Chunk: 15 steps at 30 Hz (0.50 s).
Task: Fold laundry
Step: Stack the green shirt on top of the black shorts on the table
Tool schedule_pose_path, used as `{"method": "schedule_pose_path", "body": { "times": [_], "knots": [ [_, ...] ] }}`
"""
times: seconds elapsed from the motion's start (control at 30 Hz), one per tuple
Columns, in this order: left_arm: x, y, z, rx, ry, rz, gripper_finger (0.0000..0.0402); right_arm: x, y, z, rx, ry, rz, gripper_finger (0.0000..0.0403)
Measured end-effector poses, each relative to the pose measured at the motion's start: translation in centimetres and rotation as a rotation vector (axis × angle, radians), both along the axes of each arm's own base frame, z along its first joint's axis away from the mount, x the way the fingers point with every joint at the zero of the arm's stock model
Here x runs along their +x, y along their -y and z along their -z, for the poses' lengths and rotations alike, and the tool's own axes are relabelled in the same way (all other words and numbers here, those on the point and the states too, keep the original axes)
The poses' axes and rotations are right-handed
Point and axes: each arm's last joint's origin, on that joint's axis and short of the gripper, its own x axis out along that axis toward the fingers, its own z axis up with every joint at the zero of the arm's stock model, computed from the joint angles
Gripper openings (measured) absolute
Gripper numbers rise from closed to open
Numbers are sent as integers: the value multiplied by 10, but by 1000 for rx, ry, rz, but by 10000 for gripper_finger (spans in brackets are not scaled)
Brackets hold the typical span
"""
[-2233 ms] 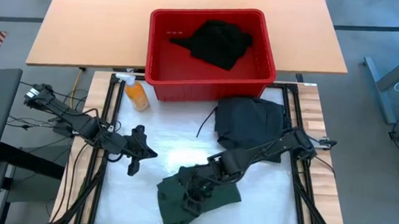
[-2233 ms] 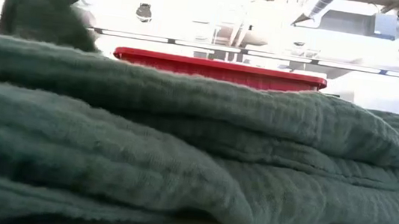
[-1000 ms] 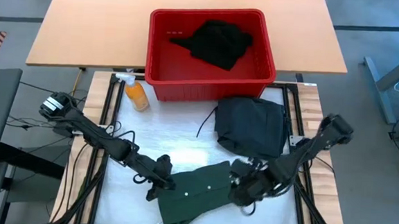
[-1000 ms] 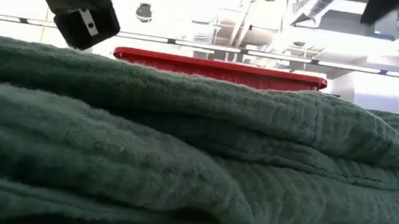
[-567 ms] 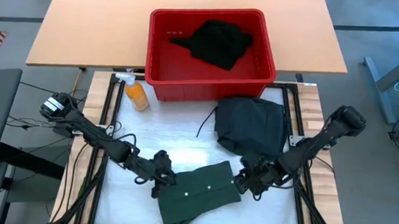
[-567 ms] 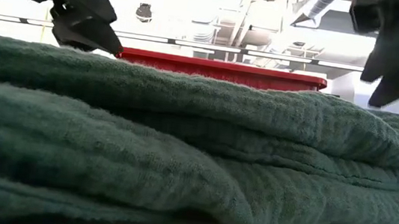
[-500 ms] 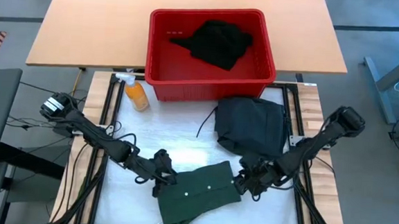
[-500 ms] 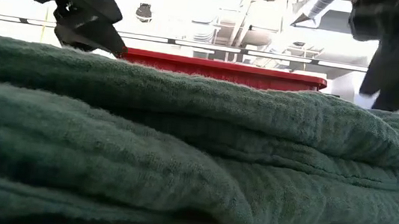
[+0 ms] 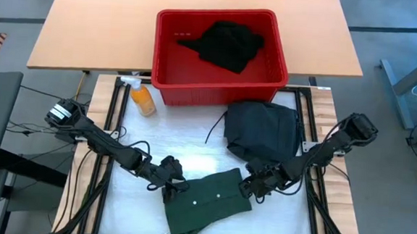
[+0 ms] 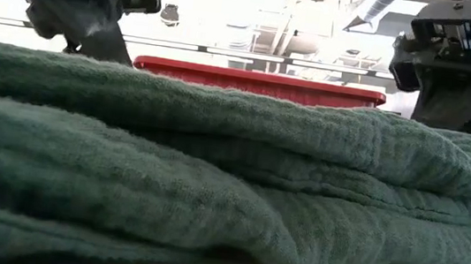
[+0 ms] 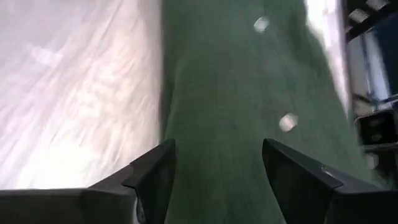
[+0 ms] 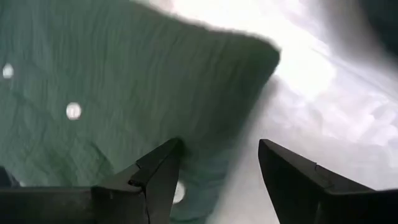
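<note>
The green shirt [image 9: 207, 204] needs to be stacked on top of the black shorts, so my right gripper should next grab its folded edge [image 9: 245, 186] beside the white buttons.
A green buttoned shirt [image 9: 207, 204] lies folded on the white table cover near the front edge and fills the low view [image 10: 231, 167]. My left gripper [image 9: 169, 188] is open at its far left corner, fingers spread over the green cloth [image 11: 217, 112]. My right gripper [image 9: 253, 186] is open at the far right corner, astride the shirt's edge [image 12: 249, 106]. A dark garment [image 9: 262, 131] lies heaped behind the shirt. A black garment [image 9: 227, 44] rests in the red basket. My left gripper slants down over the shirt's left edge [image 11: 168, 112], both fingers above green cloth; I cannot tell whether they touch it. My right gripper slants down with one finger [image 12: 158, 174] over the shirt and the other [image 12: 292, 180] over the white cover; touch cannot be told.
The red basket [image 9: 269, 81] stands at the table's far edge. An orange bottle [image 9: 143, 98] lies beside its left corner. A thin dark cord [image 9: 216, 128] trails from the heaped garment. Bare white cover [image 9: 170, 144] lies between the basket and the shirt.
My right gripper has come down and gone a little toward the far edge, rolling as it went, to the shirt's far right corner. The shirt has stayed flat where it lay.
</note>
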Motion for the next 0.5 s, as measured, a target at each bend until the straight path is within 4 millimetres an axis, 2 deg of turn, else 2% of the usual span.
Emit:
{"method": "schedule_pose_path", "body": {
  "times": [0.13, 0.27, 0.5],
  "knots": [
    [4, 1, 9, -28, -33, 6, 229, 8, -4, 17, 8, -31, -13, 245],
    [8, 5, 27, -69, -106, 40, 229, 15, -6, 35, 5, -69, -10, 245],
    [12, 15, 47, -144, -161, 104, 229, 20, -10, 40, 10, -35, -10, 245]
  ]
}}
